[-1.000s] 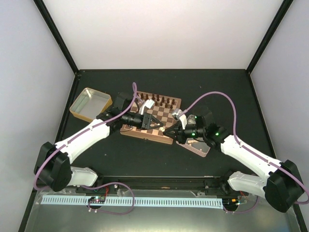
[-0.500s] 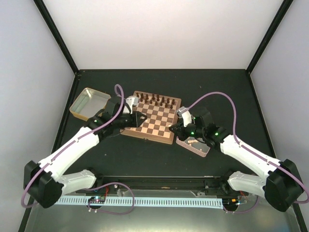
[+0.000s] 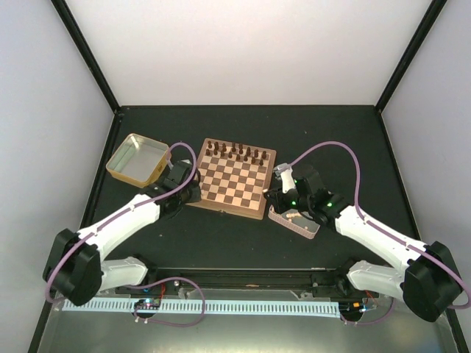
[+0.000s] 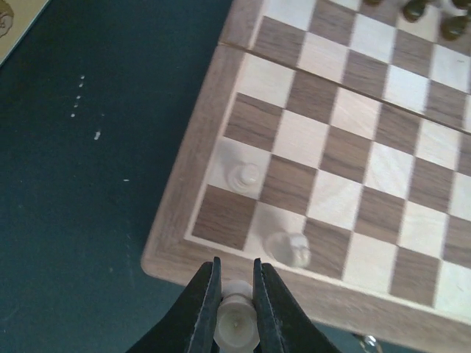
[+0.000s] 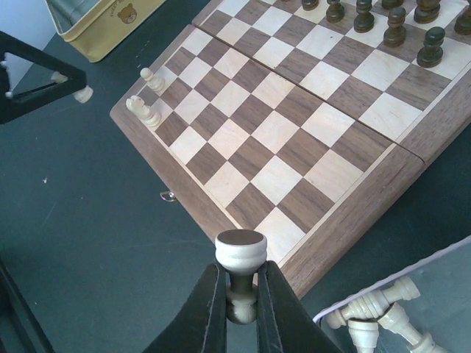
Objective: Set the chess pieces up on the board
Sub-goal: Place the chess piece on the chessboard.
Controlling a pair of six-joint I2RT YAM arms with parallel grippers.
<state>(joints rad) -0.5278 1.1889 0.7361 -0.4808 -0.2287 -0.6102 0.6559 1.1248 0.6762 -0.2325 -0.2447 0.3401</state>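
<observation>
My left gripper should keep holding the light tan chess piece [image 4: 237, 323], lower it about 6 cm and move about 3 cm outward, and open only once the piece is on the empty corner square, because the piece hangs off the board's edge.
The board [image 3: 234, 176] lies mid-table with dark chessmen along its far rows. My left gripper [image 3: 188, 198] hangs just off the near left corner, shut on a light tan chess piece [image 4: 237, 323]. Two light pieces, a pawn [image 4: 243, 176] and a knight [image 4: 288, 248], stand on the squares beside the empty corner square of the board [image 4: 353, 147] ahead of it. My right gripper [image 3: 268, 202] is at the near right corner, shut on a light piece [image 5: 241, 254] held base up. The right wrist view shows the board [image 5: 294, 132], its two standing pieces [image 5: 143, 109] and the left gripper [image 5: 73, 92].
A yellow tin [image 3: 136, 158] sits left of the board, also in the right wrist view [image 5: 103, 22]. A second tin [image 3: 294, 220] lies under my right arm and holds several light pieces [image 5: 375, 316]. Black frame posts border the table.
My left gripper, one second ago over the board's middle beside the right gripper and already shut on its light piece, has drawn back to the near left corner. The right gripper backed off slightly.
</observation>
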